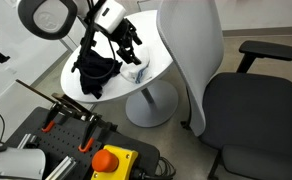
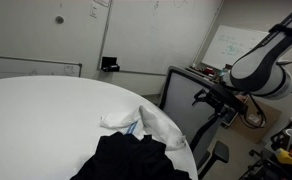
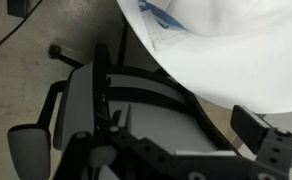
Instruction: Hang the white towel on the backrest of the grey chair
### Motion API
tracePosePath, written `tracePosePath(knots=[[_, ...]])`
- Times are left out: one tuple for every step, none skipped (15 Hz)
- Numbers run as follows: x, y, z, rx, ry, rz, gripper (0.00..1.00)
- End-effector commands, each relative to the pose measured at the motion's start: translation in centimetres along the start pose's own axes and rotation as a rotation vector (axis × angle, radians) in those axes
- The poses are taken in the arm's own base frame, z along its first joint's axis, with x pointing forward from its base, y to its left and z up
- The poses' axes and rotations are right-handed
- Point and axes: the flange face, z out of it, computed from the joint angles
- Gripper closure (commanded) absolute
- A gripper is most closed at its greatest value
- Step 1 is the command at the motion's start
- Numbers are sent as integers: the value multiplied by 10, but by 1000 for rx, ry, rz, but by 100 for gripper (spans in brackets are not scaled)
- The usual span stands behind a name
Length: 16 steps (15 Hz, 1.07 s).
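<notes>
The robot should next grab the white towel [image 1: 134, 72] with its gripper by the towel's blue-striped end, so the rest stays free to hang over the backrest.
The white towel [image 1: 134, 72] lies crumpled near the edge of the round white table [image 1: 81, 52], next to a black cloth [image 1: 96, 76]. It also shows in the other exterior view [image 2: 136, 122] and at the top of the wrist view [image 3: 161, 12]. The grey chair stands beside the table, its pale backrest [image 1: 191, 50] upright and its dark seat [image 1: 251, 105] bare. My gripper [image 1: 132, 42] hangs in the air above the towel, apart from it. In the wrist view the gripper [image 3: 181, 130] is open and empty, with the chair [image 3: 86, 105] below it.
The table's pedestal base [image 1: 151, 105] stands on the floor. A control box with a red stop button [image 1: 111, 160] and clamps sits in the foreground. My robot arm reaches in at the upper left. The chair's armrest [image 1: 266, 50] sticks out at the right.
</notes>
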Motion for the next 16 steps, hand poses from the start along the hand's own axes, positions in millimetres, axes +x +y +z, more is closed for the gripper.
tracePosePath(knots=[[-18,-17,36,-16,-2,53,0],[-23,-22,44,-20,-7,61,0],[-27,-27,51,-23,-12,67,0],[-32,-32,59,-27,-19,74,0],[-37,-36,66,-31,-20,76,0],[-42,-40,74,-36,-23,77,0],[-46,-43,80,-40,-26,76,0],[-51,-45,88,-46,-28,75,0],[-54,-47,94,-51,-30,73,0],[-58,-49,100,-57,-32,70,0],[-62,-49,106,-62,-31,68,0],[-65,-51,111,-68,-32,63,0],[-67,-51,116,-73,-31,60,0],[-68,-52,120,-78,-30,58,0],[-69,-53,124,-81,-28,55,0],[-69,-53,127,-84,-27,53,0]])
